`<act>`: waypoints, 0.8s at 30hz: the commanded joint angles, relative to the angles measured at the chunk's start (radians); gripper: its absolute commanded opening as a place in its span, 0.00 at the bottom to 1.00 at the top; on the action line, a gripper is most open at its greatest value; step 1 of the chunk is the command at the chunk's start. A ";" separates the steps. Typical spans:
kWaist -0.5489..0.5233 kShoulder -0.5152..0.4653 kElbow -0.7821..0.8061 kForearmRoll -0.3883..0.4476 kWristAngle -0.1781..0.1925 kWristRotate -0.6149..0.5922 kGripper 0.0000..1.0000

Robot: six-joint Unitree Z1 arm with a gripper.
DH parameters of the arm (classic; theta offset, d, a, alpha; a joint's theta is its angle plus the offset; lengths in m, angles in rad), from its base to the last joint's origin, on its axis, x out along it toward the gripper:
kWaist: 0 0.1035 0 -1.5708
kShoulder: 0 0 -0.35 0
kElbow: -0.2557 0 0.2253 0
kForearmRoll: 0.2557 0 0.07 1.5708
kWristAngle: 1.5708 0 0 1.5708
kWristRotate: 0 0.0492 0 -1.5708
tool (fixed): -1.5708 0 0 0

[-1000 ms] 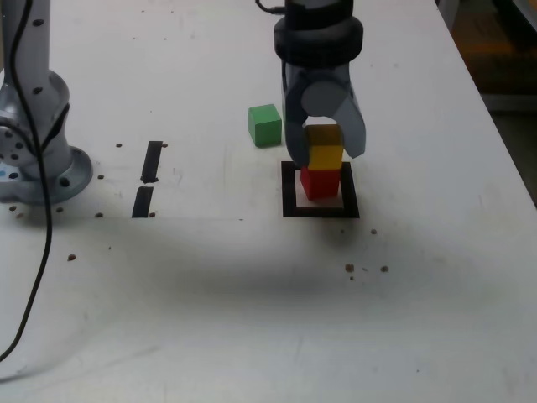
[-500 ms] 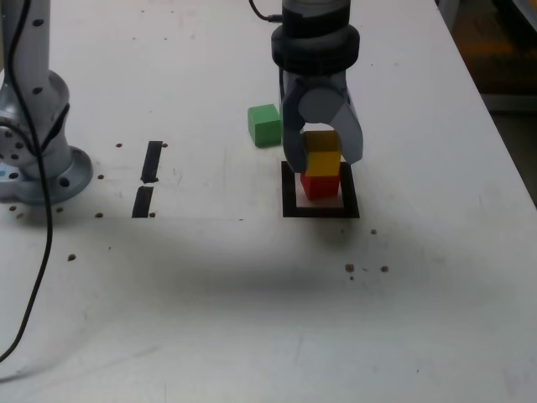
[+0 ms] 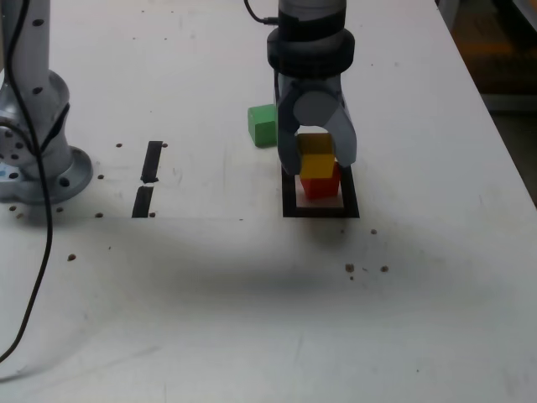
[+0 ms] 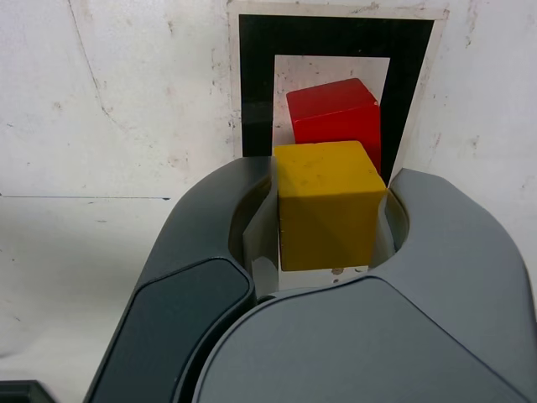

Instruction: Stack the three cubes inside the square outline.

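Observation:
The yellow cube's lower edge is over the red cube [image 3: 323,186] inside the outline. My gripper needs to let go, because the yellow cube would stay standing there.
My gripper [image 3: 317,161] is shut on the yellow cube [image 3: 316,165], its two dark fingers pressing on the cube's sides. The yellow cube sits right over the red cube [image 3: 323,186], which stands inside the square outline [image 3: 289,200] of black tape. Whether the two cubes touch I cannot tell. In the wrist view the yellow cube [image 4: 325,201] is clamped in the gripper [image 4: 329,186], with the red cube [image 4: 336,113] behind it inside the outline [image 4: 256,84]. The green cube [image 3: 262,124] lies on the table just beyond the outline, toward the exterior view's left, partly hidden by the gripper.
The arm's grey base [image 3: 38,134] stands at the exterior view's left with a black cable [image 3: 38,277] running down from it. Two short black tape strips [image 3: 151,161] lie between the base and the outline. Small dark specks [image 3: 365,269] dot the white table.
The gripper has come down with the yellow cube and shifted slightly to the exterior view's left, so the yellow cube now covers more of the red one.

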 commanded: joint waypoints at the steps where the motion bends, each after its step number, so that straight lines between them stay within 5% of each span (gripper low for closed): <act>1: -0.002 -0.012 0.000 -0.004 0.002 0.000 0.42; 11: -0.002 -0.012 -0.004 -0.015 0.015 0.000 0.46; 24: -0.002 -0.015 -0.005 -0.023 0.025 0.006 0.70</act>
